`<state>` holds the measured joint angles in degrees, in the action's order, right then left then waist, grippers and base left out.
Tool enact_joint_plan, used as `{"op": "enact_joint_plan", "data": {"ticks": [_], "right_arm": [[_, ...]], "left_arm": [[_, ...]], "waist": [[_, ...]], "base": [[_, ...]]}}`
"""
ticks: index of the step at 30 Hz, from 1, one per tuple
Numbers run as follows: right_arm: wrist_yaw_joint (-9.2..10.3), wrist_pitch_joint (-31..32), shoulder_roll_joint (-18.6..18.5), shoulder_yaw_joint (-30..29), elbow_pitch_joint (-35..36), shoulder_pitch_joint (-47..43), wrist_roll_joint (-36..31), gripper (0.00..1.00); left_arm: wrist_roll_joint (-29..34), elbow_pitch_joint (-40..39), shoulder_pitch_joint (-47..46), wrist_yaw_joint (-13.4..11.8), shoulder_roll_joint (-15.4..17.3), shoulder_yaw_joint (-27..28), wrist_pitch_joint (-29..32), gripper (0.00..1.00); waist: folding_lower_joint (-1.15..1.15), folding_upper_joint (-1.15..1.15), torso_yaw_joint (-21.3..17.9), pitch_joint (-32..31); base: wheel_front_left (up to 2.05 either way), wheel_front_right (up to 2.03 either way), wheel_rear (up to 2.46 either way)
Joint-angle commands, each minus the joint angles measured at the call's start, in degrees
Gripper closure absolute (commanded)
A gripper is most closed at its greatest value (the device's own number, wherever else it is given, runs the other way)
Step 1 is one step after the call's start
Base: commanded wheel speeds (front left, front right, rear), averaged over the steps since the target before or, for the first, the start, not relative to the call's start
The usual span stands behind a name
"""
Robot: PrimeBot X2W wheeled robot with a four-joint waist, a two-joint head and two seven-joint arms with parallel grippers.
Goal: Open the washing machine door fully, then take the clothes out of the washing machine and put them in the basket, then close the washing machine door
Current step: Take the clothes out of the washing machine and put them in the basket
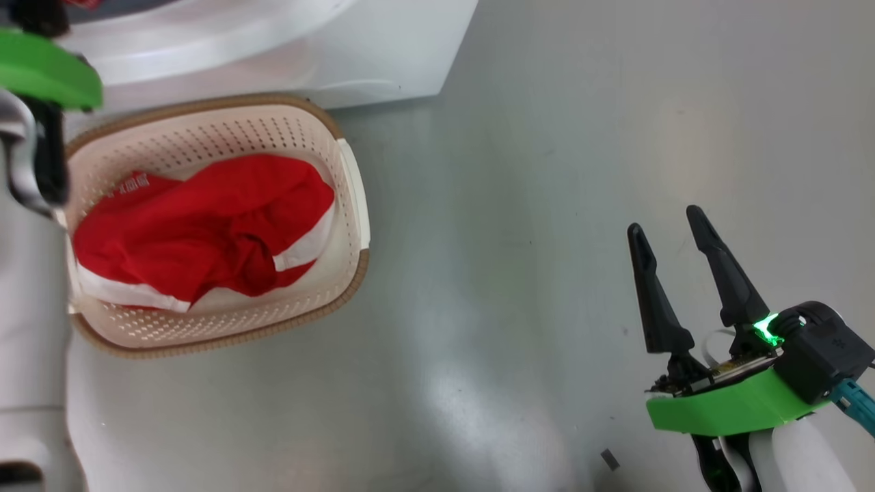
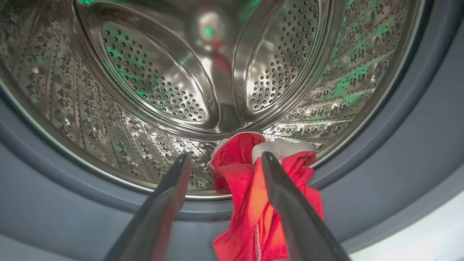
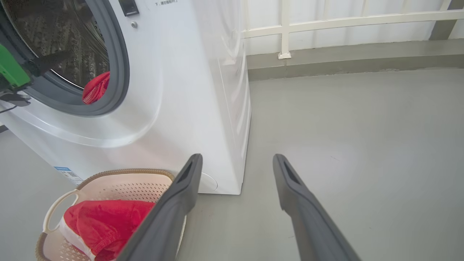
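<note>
The left gripper takes hold of the red garment (image 2: 235,174) by its lower cloth (image 2: 256,235) next, because that part hangs slack over the grey rubber seal, within easy reach of the fingers.
A red garment (image 2: 235,174) with a white band hangs over the grey rubber seal (image 2: 380,163) at the mouth of the steel drum (image 2: 163,83). My left gripper (image 2: 226,156) is open at the mouth, one finger on each side of the garment's upper folds. The same garment (image 3: 96,87) shows in the opening of the white washing machine (image 3: 181,90). More red clothes (image 1: 205,225) lie in the cream basket (image 1: 355,198) on the floor in front of the machine. My right gripper (image 1: 664,220) hangs open and empty over bare floor, far right of the basket. The washing machine door is out of view.
The grey floor (image 3: 344,145) stretches right of the machine to a low kerb and a white railing (image 3: 326,21). My left arm's green wrist (image 1: 48,68) and pale forearm (image 1: 31,342) stand close along the basket's left side.
</note>
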<state>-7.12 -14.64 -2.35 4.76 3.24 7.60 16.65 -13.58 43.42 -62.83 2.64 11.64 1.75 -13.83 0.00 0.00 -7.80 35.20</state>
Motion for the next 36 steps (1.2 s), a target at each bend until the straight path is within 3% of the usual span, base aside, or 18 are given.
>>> {"op": "enact_joint_plan", "data": {"ticks": [1, 6, 16, 29, 36], "right_arm": [[-0.36, -0.4, -0.5, 1.4, 1.2, 1.1, 0.2, 0.0], [-0.36, -0.4, -0.5, 1.5, 1.3, 1.8, 0.1, 0.0], [-0.36, -0.4, -0.5, 2.5, 1.3, 2.7, 0.0, 0.0], [-0.36, -0.4, -0.5, 3.5, 0.9, 3.0, 0.3, 0.0], [-0.36, -0.4, -0.5, 3.5, 0.6, 3.0, 0.5, 0.0]], "left_arm": [[0.7, 1.0, -2.7, 0.5, 3.3, 0.5, 0.7, 0.0], [1.3, 6.1, -9.3, 0.5, 4.8, -0.5, 3.2, 0.0], [-2.9, 15.1, -17.4, 3.5, 3.6, -0.7, 9.8, 0.0], [-5.3, 22.7, -19.7, 4.6, 3.7, -3.1, 16.4, 0.0], [-6.4, 24.0, -19.8, 4.8, 3.5, -4.4, 16.8, 0.0]], "waist": [[0.0, 0.0, -0.4, 1.5], [0.0, 0.0, -0.9, 3.2], [0.0, 0.0, -1.8, 4.6], [0.0, 0.0, -2.9, 4.6], [0.0, 0.0, -3.2, 4.3]], "base": [[0.0, 0.0, 0.0], [0.0, 0.0, 0.0], [0.0, 0.0, 0.0], [0.0, 0.0, 0.0], [0.0, 0.0, 0.0]]}}
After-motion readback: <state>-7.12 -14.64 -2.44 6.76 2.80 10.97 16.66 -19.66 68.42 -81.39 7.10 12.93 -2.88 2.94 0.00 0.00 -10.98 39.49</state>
